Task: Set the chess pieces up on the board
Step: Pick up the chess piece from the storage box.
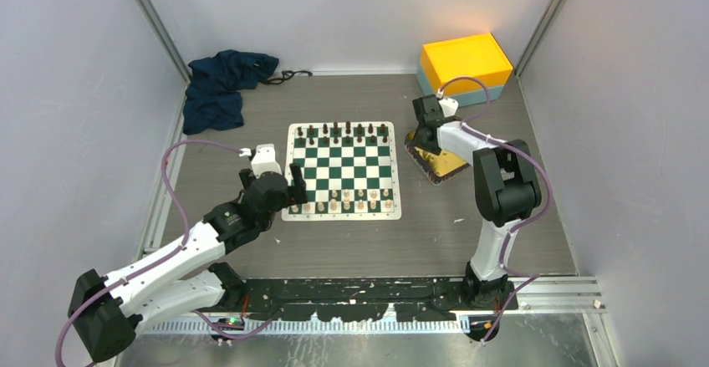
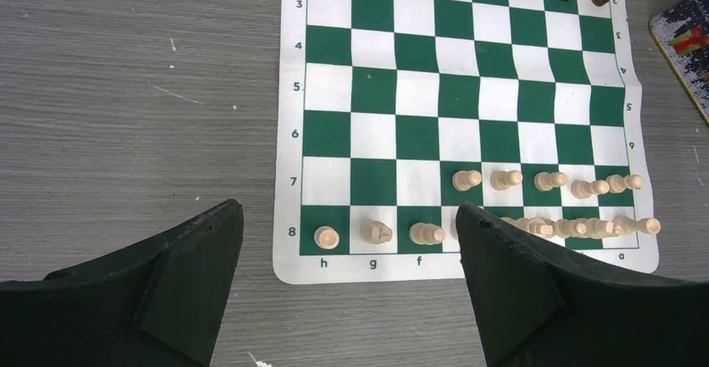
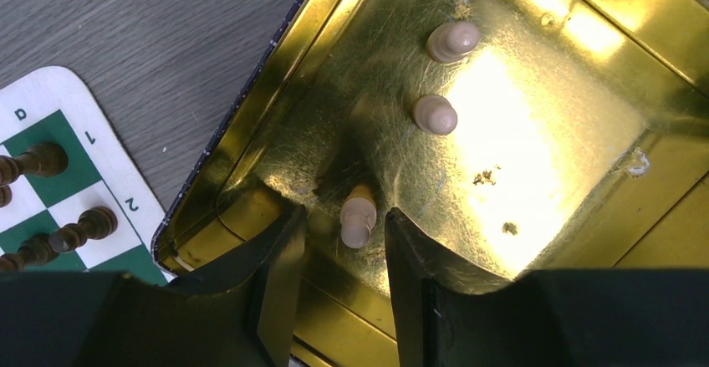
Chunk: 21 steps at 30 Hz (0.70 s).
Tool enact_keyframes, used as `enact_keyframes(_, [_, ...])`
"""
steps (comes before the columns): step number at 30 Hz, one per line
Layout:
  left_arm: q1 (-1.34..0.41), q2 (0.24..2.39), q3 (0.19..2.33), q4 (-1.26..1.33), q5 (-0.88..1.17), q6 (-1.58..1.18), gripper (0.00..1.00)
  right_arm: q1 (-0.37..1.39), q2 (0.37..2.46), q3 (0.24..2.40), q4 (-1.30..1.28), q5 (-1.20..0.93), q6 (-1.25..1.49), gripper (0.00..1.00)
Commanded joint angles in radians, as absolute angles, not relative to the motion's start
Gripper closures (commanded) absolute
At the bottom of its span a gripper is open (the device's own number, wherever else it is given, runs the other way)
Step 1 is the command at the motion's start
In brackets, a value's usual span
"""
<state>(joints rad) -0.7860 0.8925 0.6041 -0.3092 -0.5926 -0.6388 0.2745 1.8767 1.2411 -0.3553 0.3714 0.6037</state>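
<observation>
My right gripper closes on the cream pawn now, since the cream pawn's head [image 3: 356,231] stands between my fingers.
The green and white board [image 1: 344,171] lies mid-table. Cream chess pieces [image 2: 505,180] fill part of its near two rows, with three more [image 2: 375,232] at the near left corner. My left gripper [image 2: 349,211] hangs open above that corner [image 1: 294,181], holding nothing. My right gripper [image 3: 344,214] [image 1: 418,137] is down in the gold tray [image 3: 543,150], right of the board. Its jaws stand partly open around a cream pawn [image 3: 358,215], with a gap on each side. Two more cream pawns [image 3: 435,114] stand further in the tray.
Black pieces [image 1: 343,130] line the board's far rows. A yellow box [image 1: 465,62] stands at the back right and a dark blue cloth [image 1: 221,83] lies at the back left. Grey walls close in both sides.
</observation>
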Motion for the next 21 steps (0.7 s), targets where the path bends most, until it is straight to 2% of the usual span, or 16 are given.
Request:
enact_keyframes(1, [-0.782,0.888,0.622,-0.25,-0.614,-0.621,0.02,0.265,1.889,1.288,-0.322,0.37,0.604,0.55])
enact_keyframes(6, [-0.776,0.89,0.622,-0.248,-0.611,-0.62,0.02,0.265,1.899,1.291,-0.32,0.362,0.604,0.61])
enact_keyframes(13, [-0.772,0.89,0.626,-0.248,-0.606,-0.621,0.01,0.263,1.895,1.29,-0.327,0.36,0.604,0.74])
enact_keyframes(18, [-0.772,0.883,0.628,-0.255,-0.607,-0.62,0.01,0.264,1.879,1.28,-0.324,0.366,0.603,0.97])
enact_keyframes(21, [-0.771,0.877,0.629,-0.26,-0.608,-0.62,0.01,0.262,1.865,1.274,-0.324,0.369,0.603,0.99])
